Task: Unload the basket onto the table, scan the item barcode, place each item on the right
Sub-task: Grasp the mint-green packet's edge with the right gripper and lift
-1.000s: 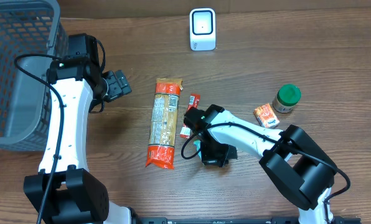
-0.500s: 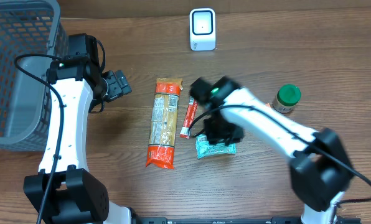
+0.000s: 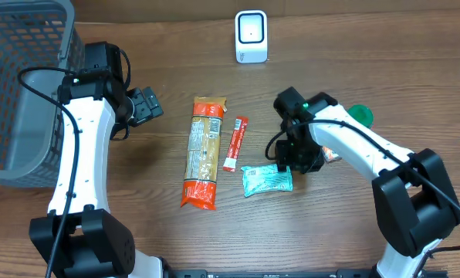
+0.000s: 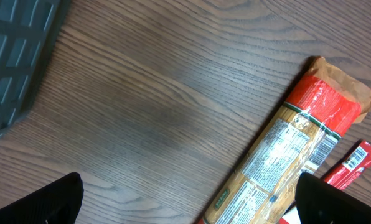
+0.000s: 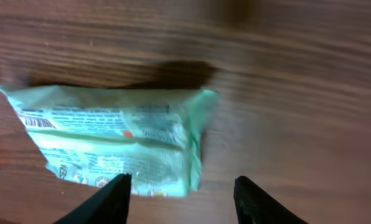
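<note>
The barcode should stay uncovered to scan, so I will next use my right gripper to grab the mint-green packet by the end away from its barcode point(image 3: 285, 179) point(image 5: 189, 144).
The white barcode scanner point(image 3: 251, 36) stands at the back of the table. A mint-green packet point(image 3: 267, 180) lies flat in the middle, also in the right wrist view point(image 5: 111, 146). My right gripper point(image 3: 299, 158) hovers just over its right end, open, holding nothing; in the right wrist view that end shows between the fingers. My left gripper point(image 3: 149, 104) hangs open point(image 4: 188, 199) over bare wood, left of the long orange pasta packet point(image 3: 203, 151) point(image 4: 285, 155). A red stick sachet point(image 3: 235, 143) point(image 4: 353, 165) lies between the two packets.
A grey mesh basket point(image 3: 21, 85) fills the far left; its corner shows in the left wrist view point(image 4: 17, 50). A green-lidded jar point(image 3: 359, 117) and a small orange box point(image 3: 332, 148) sit at the right, partly behind my right arm.
My right gripper opened, left the mint-green packet on the table, and swung up and to the right. The left arm has not moved.
</note>
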Available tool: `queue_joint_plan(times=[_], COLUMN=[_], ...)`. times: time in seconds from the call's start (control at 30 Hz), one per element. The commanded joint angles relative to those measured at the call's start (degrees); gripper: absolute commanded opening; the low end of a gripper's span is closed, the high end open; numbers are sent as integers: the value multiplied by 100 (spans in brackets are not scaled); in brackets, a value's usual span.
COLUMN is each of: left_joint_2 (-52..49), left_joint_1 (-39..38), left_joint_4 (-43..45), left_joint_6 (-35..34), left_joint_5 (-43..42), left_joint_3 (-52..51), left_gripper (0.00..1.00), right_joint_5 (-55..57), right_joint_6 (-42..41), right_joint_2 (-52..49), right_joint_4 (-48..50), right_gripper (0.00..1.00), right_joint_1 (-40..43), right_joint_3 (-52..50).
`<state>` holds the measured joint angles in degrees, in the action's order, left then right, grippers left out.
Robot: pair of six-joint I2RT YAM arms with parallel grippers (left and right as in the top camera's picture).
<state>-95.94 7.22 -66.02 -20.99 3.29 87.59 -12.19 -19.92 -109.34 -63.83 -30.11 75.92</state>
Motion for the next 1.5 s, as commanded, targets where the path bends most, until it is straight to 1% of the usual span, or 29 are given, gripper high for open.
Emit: queue_joint_plan(times=[0.0, 0.2, 0.27, 0.33, 0.37, 0.4, 0.47, 0.63, 0.8, 0.93, 1.03, 1.3, 1.33, 1.47], left_joint_2=[81, 81, 81, 81, 81, 81, 81, 81, 81, 81, 81, 81, 81, 81], left_joint_1=[-11, -11, -11, -11, -11, -11, -11, -11, -11, -11, -11, -11, -11, -11], left_joint_4=[4, 4, 4, 7, 4, 7, 4, 4, 4, 7, 4, 4, 4, 4], left_joint_6=[66, 66, 63, 66, 66, 66, 63, 63, 66, 63, 63, 66, 66, 63], left_joint_5=[50, 52, 50, 52, 52, 52, 50, 50, 50, 52, 50, 52, 50, 52], left_joint_3=[92, 92, 92, 92, 92, 92, 92, 92, 92, 92, 92, 92, 92, 92], left_gripper=[100, 100, 100, 100, 100, 100, 100, 100, 100, 100, 100, 100, 100, 100], right_joint_5=[-612, -595, -588, -590, -590, -590, -592, -592, -592, -509, -203, -118, -127, -378], right_joint_6=[411, 249, 216, 216, 216, 221, 238, 695, 1113, 1172, 1292, 1285, 1349, 2024], right_joint_2=[68, 68, 66, 68, 68, 68, 76, 280, 1060, 1703, 2033, 2179, 2179, 2179], right_joint_4=[516, 1434, 1668, 1825, 1847, 1829, 1801, 1582, 1384, 1497, 1556, 1646, 1637, 1572], right_gripper=[58, 58, 56, 46, 39, 22, 4, 4, 4, 4, 4, 4, 4, 4], right_joint_1=[57, 57, 57, 57, 57, 57, 57, 61, 61, 61, 61, 61, 61, 61], right_joint_3=[-487, -1196, -1405, -1556, -1587, -1585, -1565, -1174, -734, -715, -715, -715, -715, -715])
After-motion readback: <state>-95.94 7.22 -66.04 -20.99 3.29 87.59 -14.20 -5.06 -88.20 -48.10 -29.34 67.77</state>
